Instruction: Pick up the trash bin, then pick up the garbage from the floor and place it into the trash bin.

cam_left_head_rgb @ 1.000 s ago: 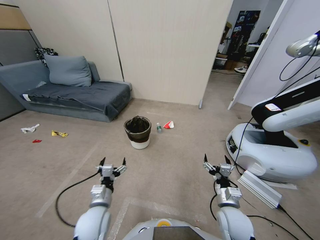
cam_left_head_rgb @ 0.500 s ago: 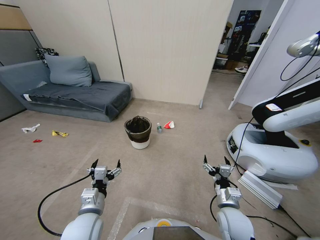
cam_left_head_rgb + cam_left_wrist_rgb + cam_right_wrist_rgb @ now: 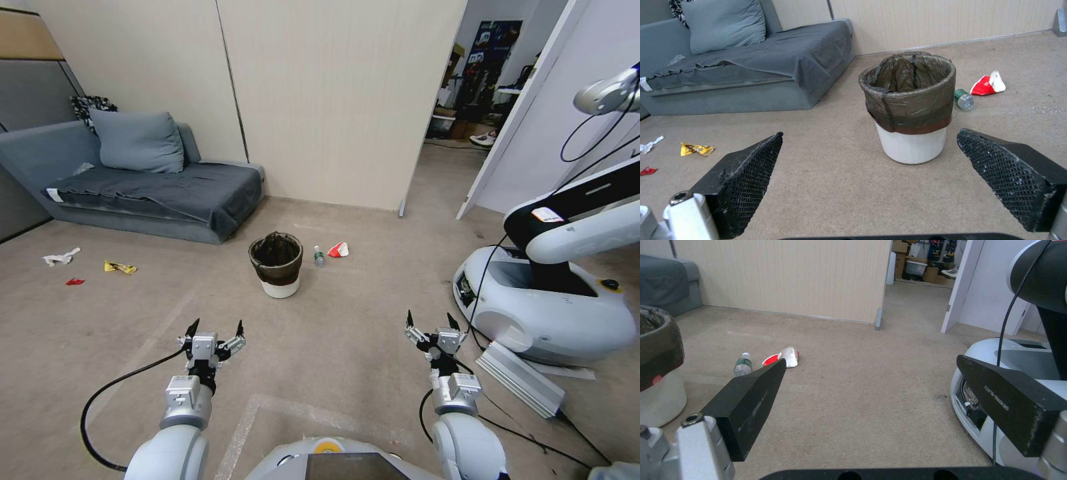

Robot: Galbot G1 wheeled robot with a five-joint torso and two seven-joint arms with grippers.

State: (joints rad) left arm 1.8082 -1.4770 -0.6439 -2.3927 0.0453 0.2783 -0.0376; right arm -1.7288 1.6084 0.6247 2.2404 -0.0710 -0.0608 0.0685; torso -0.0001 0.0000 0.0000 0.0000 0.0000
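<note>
The left gripper grabs the bin by its thin bag-covered rim (image 3: 253,260) next, since the wide round body of the trash bin (image 3: 275,265) is too big for my fingers.
The trash bin (image 3: 275,265), a small white bucket with a dark liner bag over its rim, stands upright on the carpet floor (image 3: 347,313) ahead of me; the left wrist view shows the bin (image 3: 909,106) straight in front of its open fingers. Garbage lies around it: a small plastic bottle (image 3: 319,256) and a red-and-white wrapper (image 3: 339,249) just right of the bin, and far left a white tissue (image 3: 60,256), a yellow wrapper (image 3: 119,268) and a red scrap (image 3: 75,281). My left gripper (image 3: 215,327) hovers open, short of the bin. My right gripper (image 3: 427,319) hangs open, empty.
A grey sofa (image 3: 143,187) with a cushion lines the left wall. Another white robot base (image 3: 543,307) with cables and a silver bar (image 3: 520,378) crowds the right side. A doorway (image 3: 467,100) opens at the back right. A pale tape line (image 3: 133,363) crosses the carpet.
My left arm has shifted left and drawn back a little toward me over the last second. The right arm, bin and litter have stayed put.
</note>
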